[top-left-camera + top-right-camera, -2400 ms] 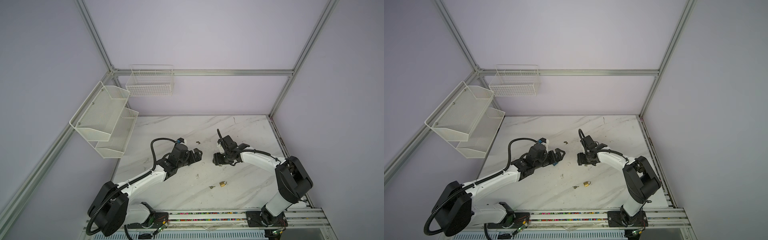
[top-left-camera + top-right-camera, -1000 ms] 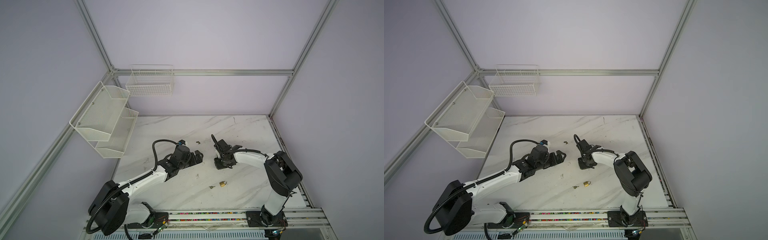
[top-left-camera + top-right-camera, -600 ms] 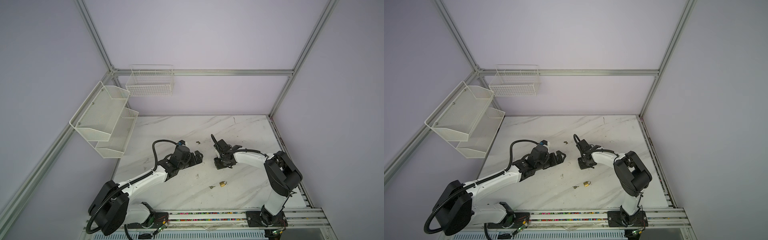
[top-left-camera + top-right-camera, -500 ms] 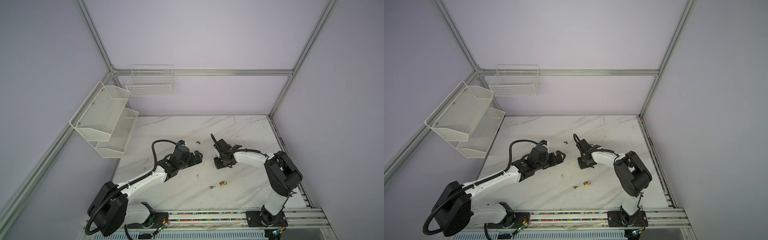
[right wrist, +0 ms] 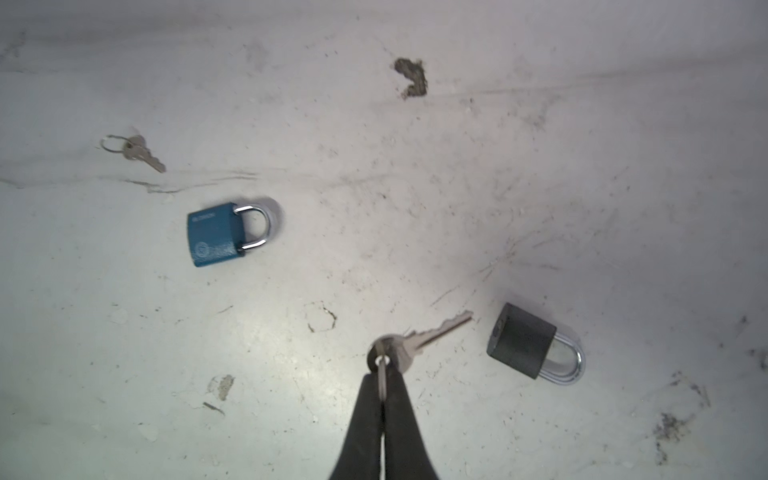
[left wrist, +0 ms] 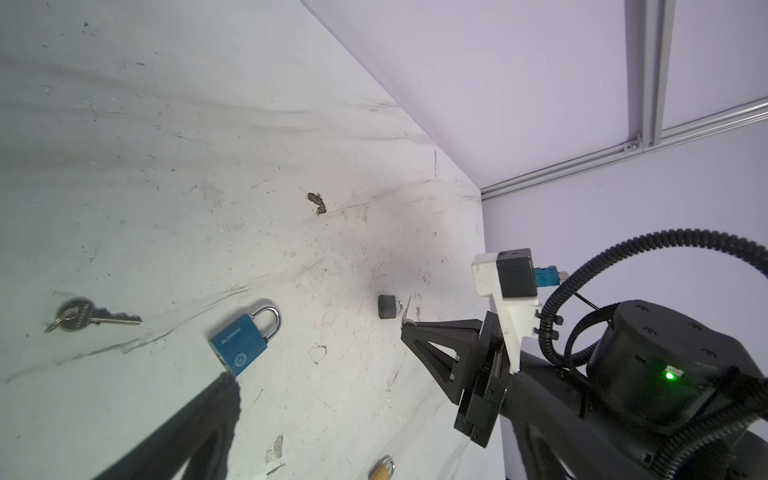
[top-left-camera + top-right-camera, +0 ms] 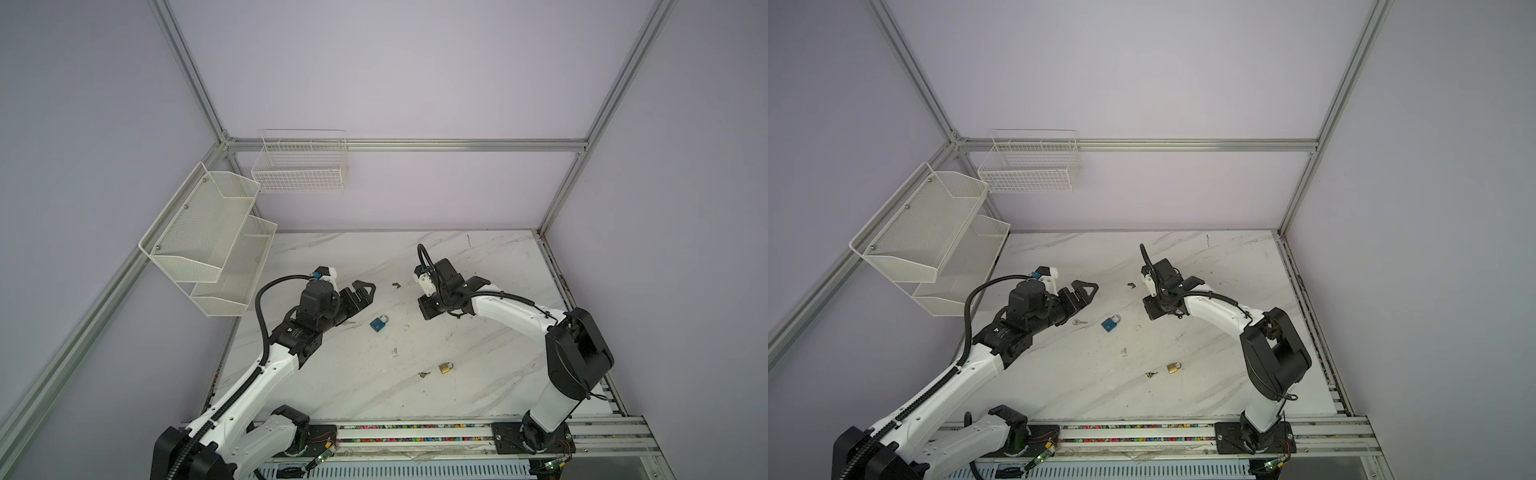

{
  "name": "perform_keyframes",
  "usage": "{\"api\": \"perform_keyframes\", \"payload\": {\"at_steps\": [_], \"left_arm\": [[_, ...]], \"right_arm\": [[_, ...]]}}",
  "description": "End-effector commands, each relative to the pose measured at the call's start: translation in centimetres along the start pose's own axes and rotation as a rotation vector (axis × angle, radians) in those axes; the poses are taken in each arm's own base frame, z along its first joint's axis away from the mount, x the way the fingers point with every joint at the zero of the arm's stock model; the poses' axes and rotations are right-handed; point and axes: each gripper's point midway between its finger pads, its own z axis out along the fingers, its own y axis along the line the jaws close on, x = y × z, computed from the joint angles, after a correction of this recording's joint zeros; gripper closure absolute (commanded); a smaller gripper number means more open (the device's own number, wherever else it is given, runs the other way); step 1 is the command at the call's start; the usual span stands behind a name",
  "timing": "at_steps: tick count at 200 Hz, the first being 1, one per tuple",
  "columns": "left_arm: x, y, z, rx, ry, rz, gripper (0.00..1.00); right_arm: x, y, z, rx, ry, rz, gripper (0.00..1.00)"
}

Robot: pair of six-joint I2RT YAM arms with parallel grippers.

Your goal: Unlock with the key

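I need to grab the silver key by its blade with my left gripper, so that its ringed head stays free for my right gripper to unlock.
In the right wrist view my right gripper (image 5: 381,380) is shut on the ring of a silver key (image 5: 419,338). The key's blade points at a black padlock (image 5: 521,340) lying close beside it on the marble table. The right gripper (image 7: 428,309) points straight down and hides both in the top views. A blue padlock (image 7: 377,324) lies flat between the arms, with a second ringed key (image 7: 1079,322) just to its left. My left gripper (image 7: 361,291) hovers open just behind the blue padlock, holding nothing. Both of its fingers (image 6: 195,419) show in the left wrist view.
A small brass padlock (image 7: 445,368) and a tiny key (image 7: 423,374) lie nearer the front edge. White mesh shelves (image 7: 208,241) hang on the left wall and a wire basket (image 7: 299,166) on the back wall. A dark chip (image 5: 411,77) marks the table (image 7: 498,257).
The right arm swung in and lowered, and its jaws closed on the key ring. The left gripper moved back and to the left and stays open.
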Motion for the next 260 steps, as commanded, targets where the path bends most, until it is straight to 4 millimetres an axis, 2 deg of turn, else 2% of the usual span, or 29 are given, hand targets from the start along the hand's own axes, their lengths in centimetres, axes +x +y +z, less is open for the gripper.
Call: {"api": "perform_keyframes", "payload": {"at_steps": [1, 28, 72, 104, 131, 147, 171, 212, 228, 260], "left_arm": [[0.0, -1.3, -1.1, 0.059, 0.069, -0.038, 0.00], [-0.5, -1.9, -1.2, 0.057, 0.120, -0.024, 0.00], [-0.8, -4.7, -0.6, 0.146, 0.193, -0.026, 0.01], [-1.6, -6.2, 0.2, 0.177, 0.218, -0.015, 0.09], [-2.3, -7.5, 1.0, 0.201, 0.243, 0.016, 0.22], [-2.4, -8.3, 1.3, 0.216, 0.258, 0.026, 0.26], [-2.3, -8.4, 2.5, 0.205, 0.283, 0.031, 0.38], [-2.4, -9.7, 3.8, 0.206, 0.283, 0.077, 0.57], [-2.4, -10.0, 4.0, 0.209, 0.284, 0.090, 0.59], [-2.7, -10.0, 4.4, 0.179, 0.273, 0.108, 0.69]], "right_arm": [[-3.3, 3.0, -1.9, -0.105, -0.097, -0.143, 1.00], [-4.4, 6.5, -3.2, -0.243, -0.146, -0.318, 1.00], [-6.7, 10.2, -6.2, -0.311, -0.342, -0.565, 1.00], [-7.8, 10.9, -6.9, -0.290, -0.398, -0.634, 1.00], [-7.8, 11.4, -6.9, -0.300, -0.395, -0.681, 1.00], [-8.0, 11.4, -7.1, -0.292, -0.396, -0.693, 1.00], [-8.1, 11.5, -7.3, -0.291, -0.401, -0.705, 1.00], [-8.2, 11.7, -7.4, -0.293, -0.399, -0.717, 1.00], [-8.2, 11.7, -7.4, -0.293, -0.398, -0.722, 1.00], [-8.1, 11.9, -7.4, -0.297, -0.397, -0.726, 1.00]]}}
